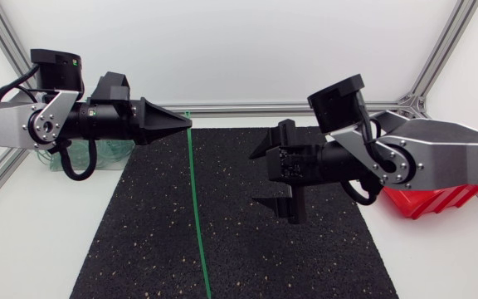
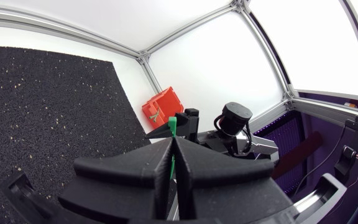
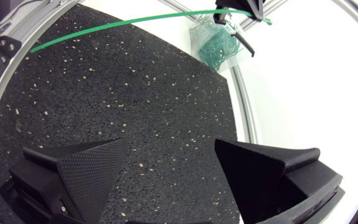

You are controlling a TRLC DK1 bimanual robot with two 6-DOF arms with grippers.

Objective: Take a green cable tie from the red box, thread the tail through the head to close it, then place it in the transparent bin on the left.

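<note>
My right gripper grabs the green cable tie by its tail end (image 1: 207, 286) next, to thread it through the tie's head (image 1: 188, 115).
My left gripper (image 1: 186, 123) is held over the mat's far left part, shut on the head end of a green cable tie (image 1: 196, 208). The tie's long tail runs straight down to the mat's near edge. In the left wrist view the tie's head (image 2: 173, 124) sticks out between the closed fingers (image 2: 166, 163). My right gripper (image 1: 265, 176) hovers open and empty to the right of the tie, clear of it. From the right wrist view its gripper (image 3: 173, 163) faces the tie (image 3: 129, 22) stretched across ahead, with the left gripper (image 3: 241, 7) at the tie's far end.
The red box (image 1: 428, 201) stands at the right edge behind my right arm and also shows as the red box (image 2: 162, 107) ahead of the left gripper. The transparent bin (image 1: 106, 153) with green ties sits at the far left, beneath my left arm. A black mat (image 1: 239, 249) covers the table's middle.
</note>
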